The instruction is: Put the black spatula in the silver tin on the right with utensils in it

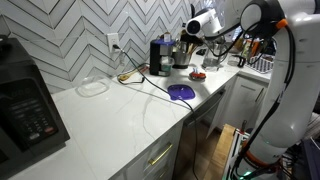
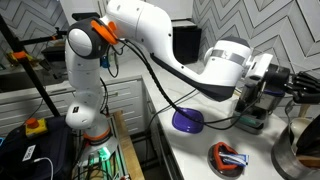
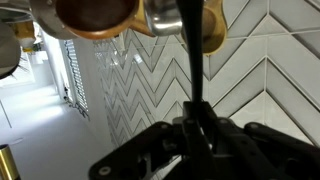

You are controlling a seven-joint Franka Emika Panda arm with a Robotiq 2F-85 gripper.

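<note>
The robot's fingers hold the black spatula above the silver tin's utensils, so the gripper should lower the spatula before it lets go.
In the wrist view my gripper (image 3: 195, 128) is shut on the slim black handle of the black spatula (image 3: 194, 60). The handle runs straight up from the jaws to the frame's top, and its head is hidden there. Around it at the top are a wooden spoon head (image 3: 95, 12) and a shiny metal utensil (image 3: 165, 15). In an exterior view the gripper (image 1: 193, 33) hangs just above the silver tin (image 1: 181, 58), which stands beside the black coffee machine (image 1: 160, 56). In the other exterior view the gripper (image 2: 293, 82) is at the far right and the tin is plain below it.
A purple lid-like object (image 1: 181, 92) (image 2: 187, 120) and a small red item (image 1: 198, 74) lie on the white counter (image 1: 120, 115). A glass bowl (image 1: 92, 87) and a microwave (image 1: 25, 110) are further along. A round orange-red item (image 2: 228, 157) and a pot (image 2: 300, 150) sit near the counter edge.
</note>
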